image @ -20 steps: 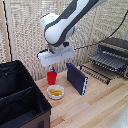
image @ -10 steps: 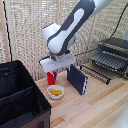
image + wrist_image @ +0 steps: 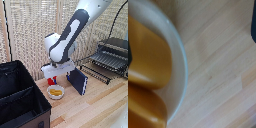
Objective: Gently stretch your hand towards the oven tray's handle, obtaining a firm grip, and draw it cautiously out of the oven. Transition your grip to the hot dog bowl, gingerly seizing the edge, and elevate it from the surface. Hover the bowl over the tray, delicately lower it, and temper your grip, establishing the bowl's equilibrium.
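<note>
I should lift the hot dog bowl away from the red cup next, so my gripper should grab it by its thin white rim [image 3: 180,56].
The hot dog bowl [image 3: 55,92], small and white with a yellow-orange hot dog in it, sits on the wooden table. My gripper [image 3: 54,79] hangs just above its far rim, jaws apart and empty. In the wrist view the bowl's rim [image 3: 178,60] and the hot dog [image 3: 148,70] fill the left part of the frame very close, with bare table to the right and a dark finger [image 3: 253,22] at each edge. The oven [image 3: 114,51] stands at the exterior view's right. Its tray [image 3: 98,67] sticks out in front of it, with the handle [image 3: 93,74] along its front edge.
A red cup [image 3: 50,80] stands right behind the bowl, mostly hidden by my gripper. A dark blue book [image 3: 78,81] stands on edge between the bowl and the tray. A large black fabric bin [image 3: 20,100] fills the exterior view's left.
My gripper has come down from above the red cup towards the bowl's rim. The bowl, the book and the tray have not moved.
</note>
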